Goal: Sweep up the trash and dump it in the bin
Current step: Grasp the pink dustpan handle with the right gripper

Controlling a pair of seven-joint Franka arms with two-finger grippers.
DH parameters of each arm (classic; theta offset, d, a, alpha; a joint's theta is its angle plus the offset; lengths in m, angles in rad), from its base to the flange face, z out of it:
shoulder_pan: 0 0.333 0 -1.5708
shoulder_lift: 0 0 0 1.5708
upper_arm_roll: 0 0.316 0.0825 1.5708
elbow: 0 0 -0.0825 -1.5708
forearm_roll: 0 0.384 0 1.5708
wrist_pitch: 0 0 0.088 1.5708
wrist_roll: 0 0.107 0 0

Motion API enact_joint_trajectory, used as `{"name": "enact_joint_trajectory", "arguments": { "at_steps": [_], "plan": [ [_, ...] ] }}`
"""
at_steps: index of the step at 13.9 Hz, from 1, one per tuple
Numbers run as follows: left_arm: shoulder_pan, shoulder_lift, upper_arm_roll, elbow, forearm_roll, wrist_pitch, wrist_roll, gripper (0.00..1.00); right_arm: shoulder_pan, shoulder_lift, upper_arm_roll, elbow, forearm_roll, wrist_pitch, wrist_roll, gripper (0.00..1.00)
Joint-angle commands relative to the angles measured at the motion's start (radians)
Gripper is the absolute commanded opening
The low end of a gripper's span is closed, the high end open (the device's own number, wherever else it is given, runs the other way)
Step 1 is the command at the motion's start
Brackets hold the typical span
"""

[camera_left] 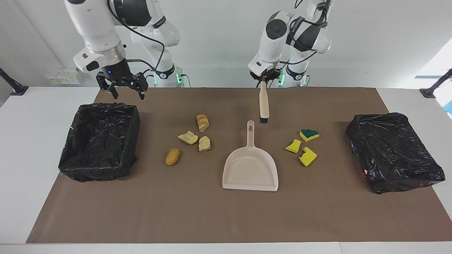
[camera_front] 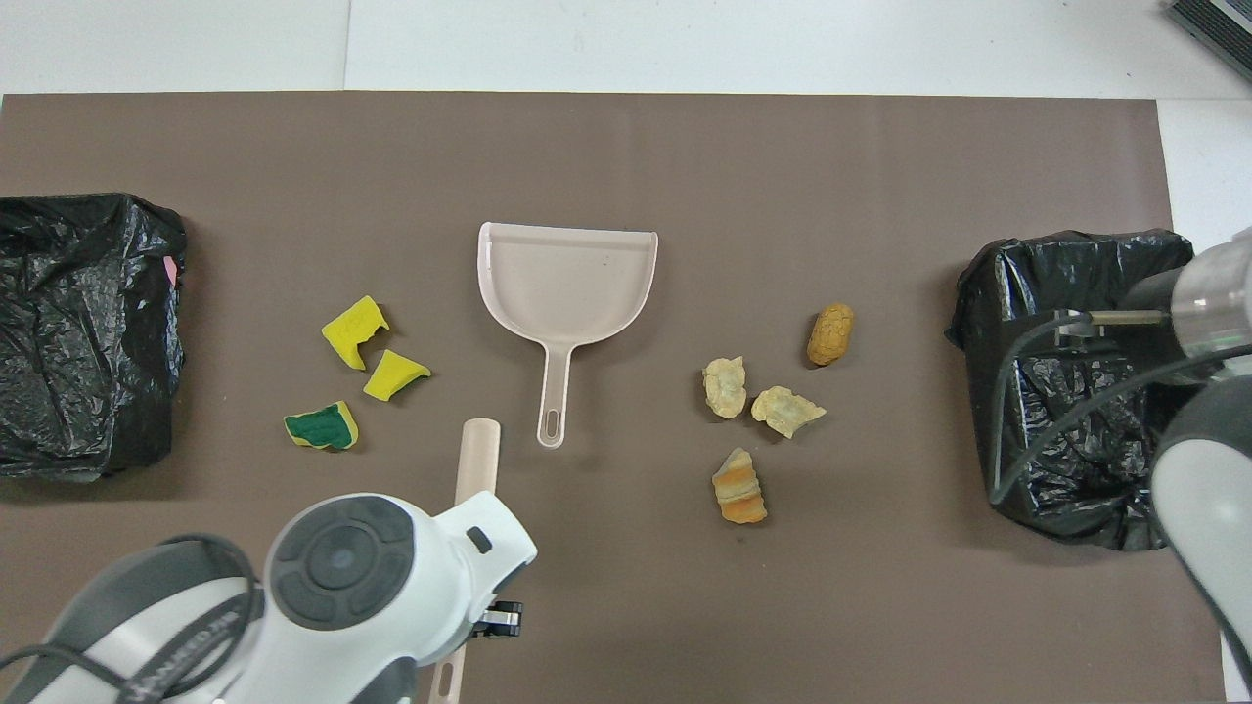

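The dustpan's broad scoop (camera_front: 566, 280) is too wide for my fingertips. I should pick up the dustpan by its narrow handle (camera_front: 554, 397) with my right gripper next.
My left gripper (camera_left: 263, 83) is shut on the top of the beige brush (camera_left: 263, 104). The brush is held nearly level, bristles down, over the mat beside the tip of the dustpan's handle; in the overhead view the brush (camera_front: 477, 455) pokes out from under the left wrist. The beige dustpan (camera_left: 250, 169) lies empty on the mat. Three sponge scraps, one green-topped (camera_left: 309, 134) and two yellow (camera_left: 293, 146) (camera_left: 308, 156), lie toward the left arm's end. Several bread chunks (camera_left: 188, 137) lie toward the right arm's end. My right gripper (camera_left: 128, 94) hangs open over the mat's edge by the bin (camera_left: 100, 141).
A black-bagged bin (camera_front: 1076, 381) stands open at the right arm's end of the brown mat (camera_left: 226, 218). A second black-bagged bin (camera_left: 393, 151) sits at the left arm's end. The right arm's cable hangs over the open bin in the overhead view.
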Motion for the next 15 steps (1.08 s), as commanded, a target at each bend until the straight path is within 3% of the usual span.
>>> {"name": "enact_joint_trajectory", "arguments": {
  "at_steps": [1,7,10,12,15],
  "plan": [
    [0.129,0.001,-0.011,0.059,0.038,-0.066,0.13,0.0,0.063,0.061,0.005,0.007,0.012,0.074,0.124,1.0],
    [0.425,0.161,-0.011,0.235,0.152,-0.046,0.363,0.0,0.291,0.262,0.01,0.114,-0.004,0.175,0.506,1.0],
    [0.535,0.211,-0.011,0.246,0.198,0.078,0.468,0.0,0.379,0.372,0.01,0.2,-0.01,0.217,0.65,1.0],
    [0.571,0.242,-0.011,0.246,0.271,0.106,0.509,0.0,0.439,0.47,0.01,0.301,-0.011,0.225,0.733,1.0],
    [0.657,0.251,-0.011,0.238,0.286,0.121,0.593,0.0,0.535,0.595,0.003,0.413,-0.013,0.251,0.819,1.0]
  ]
}}
